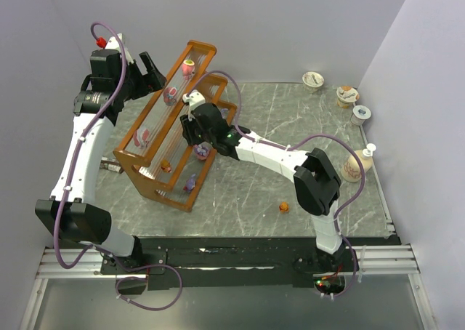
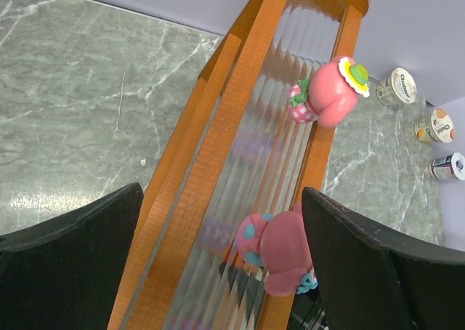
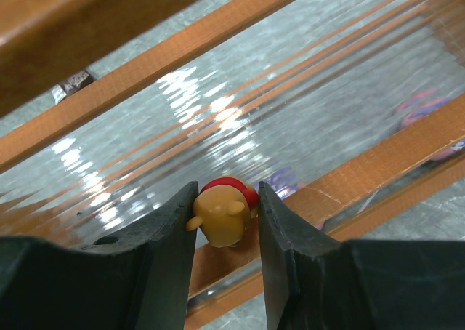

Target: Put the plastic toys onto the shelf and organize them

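The yellow-orange toy's red part (image 3: 232, 184) reaches inside the shelf's wooden bar, down at the middle level, so my right gripper should open now.
The orange-brown stepped shelf (image 1: 156, 171) stands at the left. Pink toys sit on its top tier (image 1: 189, 67) (image 1: 172, 94), and purple (image 1: 201, 152) and orange (image 1: 166, 166) toys sit lower. One orange toy (image 1: 284, 207) lies on the table. My right gripper (image 1: 193, 131) is over the shelf's middle. In the right wrist view it (image 3: 225, 217) is shut on a yellow-orange toy with a red top (image 3: 224, 212), held just above a slat. My left gripper (image 1: 149, 72) is open and empty over the top tier. In its wrist view two pink toys (image 2: 330, 94) (image 2: 280, 250) lie below it.
Three foil-lidded cups (image 1: 313, 79) (image 1: 346, 95) (image 1: 360, 114) stand at the back right. A beige bottle (image 1: 357, 164) stands at the right edge. A small dark object (image 1: 109, 166) lies left of the shelf. Walls close in on the left, back and right.
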You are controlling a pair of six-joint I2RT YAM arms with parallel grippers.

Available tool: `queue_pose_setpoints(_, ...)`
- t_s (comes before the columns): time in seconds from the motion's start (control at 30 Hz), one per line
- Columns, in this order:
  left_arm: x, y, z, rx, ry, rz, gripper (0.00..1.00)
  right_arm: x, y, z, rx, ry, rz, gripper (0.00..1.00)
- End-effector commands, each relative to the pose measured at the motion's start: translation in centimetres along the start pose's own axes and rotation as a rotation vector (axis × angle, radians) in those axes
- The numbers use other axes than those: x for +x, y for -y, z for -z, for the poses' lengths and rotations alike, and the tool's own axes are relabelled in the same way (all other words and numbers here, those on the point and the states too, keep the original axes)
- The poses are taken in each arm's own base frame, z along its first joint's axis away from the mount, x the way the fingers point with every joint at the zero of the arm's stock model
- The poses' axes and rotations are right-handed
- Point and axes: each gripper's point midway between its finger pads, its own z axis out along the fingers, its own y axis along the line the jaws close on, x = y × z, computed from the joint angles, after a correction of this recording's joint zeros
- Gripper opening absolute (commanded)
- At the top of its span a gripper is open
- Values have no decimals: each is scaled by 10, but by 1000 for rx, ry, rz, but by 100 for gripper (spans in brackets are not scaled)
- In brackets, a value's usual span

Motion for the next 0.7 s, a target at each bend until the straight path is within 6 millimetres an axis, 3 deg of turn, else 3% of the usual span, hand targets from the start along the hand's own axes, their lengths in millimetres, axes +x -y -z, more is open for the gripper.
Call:
queue_pose_setpoints(0.0, -16, 8, 13, 17, 48, -11, 96, 35, 11, -5, 24, -130, 8, 41)
queue_pose_setpoints(0.4, -17, 7, 14, 13, 48, -12, 96, 38, 11, -10, 21, -118, 4, 53)
queue_pose_setpoints(0.67, -19, 6, 16, 4, 56, -18, 96, 39, 11, -13, 20, -118, -3, 53)
